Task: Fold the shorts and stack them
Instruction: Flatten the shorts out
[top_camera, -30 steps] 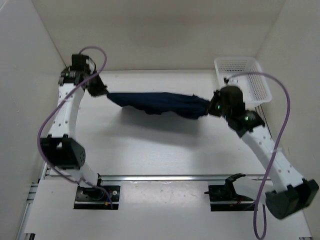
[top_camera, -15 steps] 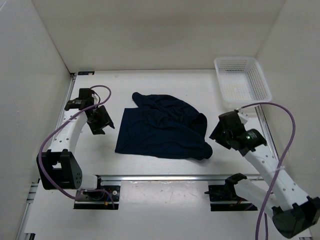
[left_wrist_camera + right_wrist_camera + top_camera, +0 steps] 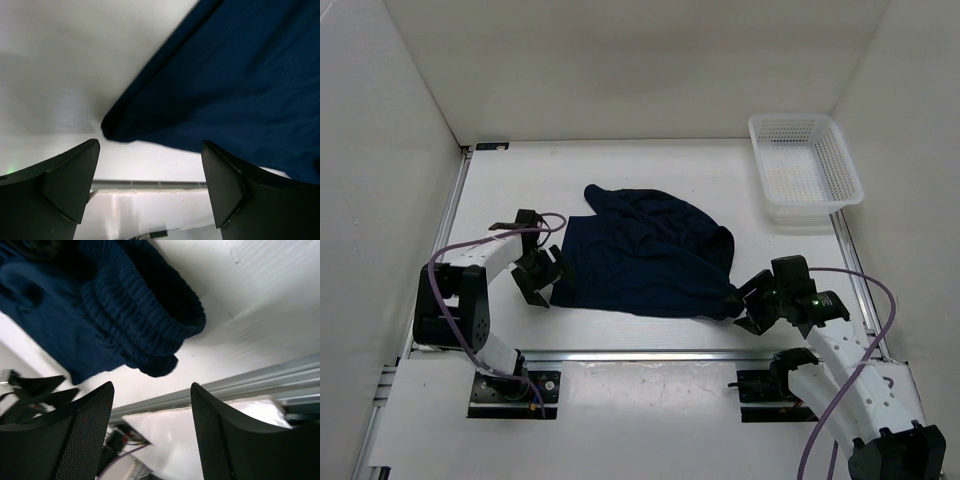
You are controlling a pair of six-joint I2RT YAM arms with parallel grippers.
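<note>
Next, my right gripper grips the shorts (image 3: pixel 645 255) by the near end of the ribbed waistband, to stretch and spread them flat for folding.
The dark navy shorts (image 3: pixel 645 255) lie rumpled on the white table, with the ribbed waistband (image 3: pixel 145 315) bunched at their right end. My left gripper (image 3: pixel 542 278) stands open just off the shorts' near-left corner (image 3: pixel 107 127), nothing between its fingers (image 3: pixel 70 180). At the shorts' near-right end my right gripper (image 3: pixel 748 303) is open too, its mesh-faced fingers (image 3: pixel 85 425) empty and the waistband (image 3: pixel 725 265) just ahead of them.
A white mesh basket (image 3: pixel 805 170) sits at the far right corner of the table. White walls close in on the left, back and right. A metal rail (image 3: pixel 650 353) runs along the near edge between the arm bases.
A second ago both grippers held the shorts stretched in the air at the back. They have let go, the shorts now lie on the table, and both arms have drawn back toward the near edge.
</note>
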